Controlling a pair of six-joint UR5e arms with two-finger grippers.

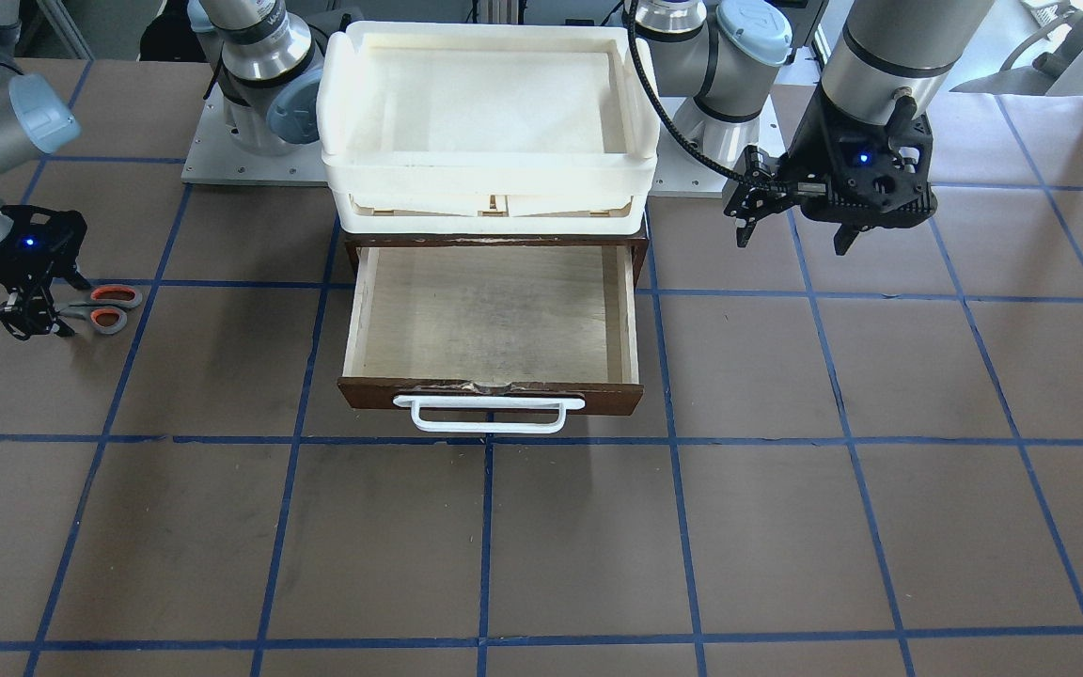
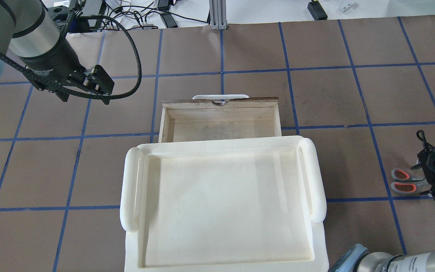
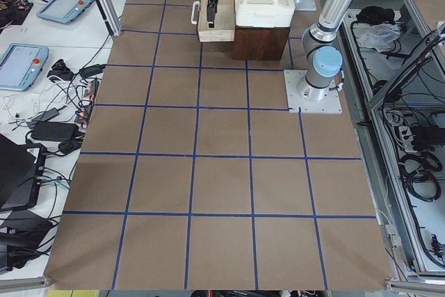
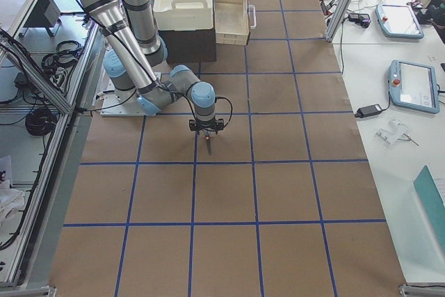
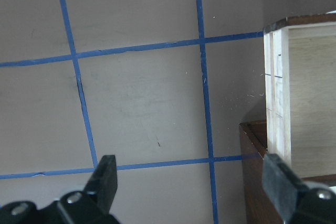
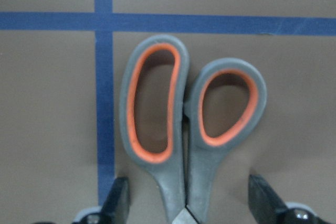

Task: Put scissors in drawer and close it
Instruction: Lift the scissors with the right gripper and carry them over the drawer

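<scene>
Next, my right gripper takes hold of the scissors by the grey neck [image 1: 69, 306] below their loops to put them away in the drawer.
The scissors [image 6: 184, 129] have grey handles lined orange and lie flat on the table, also shown in the front view [image 1: 109, 308] and the overhead view [image 2: 404, 181]. My right gripper [image 6: 189, 205] is open and low over them, one finger on each side of the neck below the loops; the blades are hidden under it. It also shows in the front view [image 1: 34, 324] and the overhead view [image 2: 434, 177]. The drawer [image 1: 490, 390] stands pulled open and holds nothing [image 2: 220, 102]. My left gripper [image 5: 191, 182] is open and empty, hovering beside the drawer's side wall [image 1: 795, 240].
A cream-white plastic tray [image 1: 485, 174] sits on top of the dark brown cabinet behind the drawer [image 2: 130, 181]. The white bar handle [image 1: 490, 414] sticks out from the drawer front. Blue tape lines grid the brown table. Both arm bases stand by the cabinet.
</scene>
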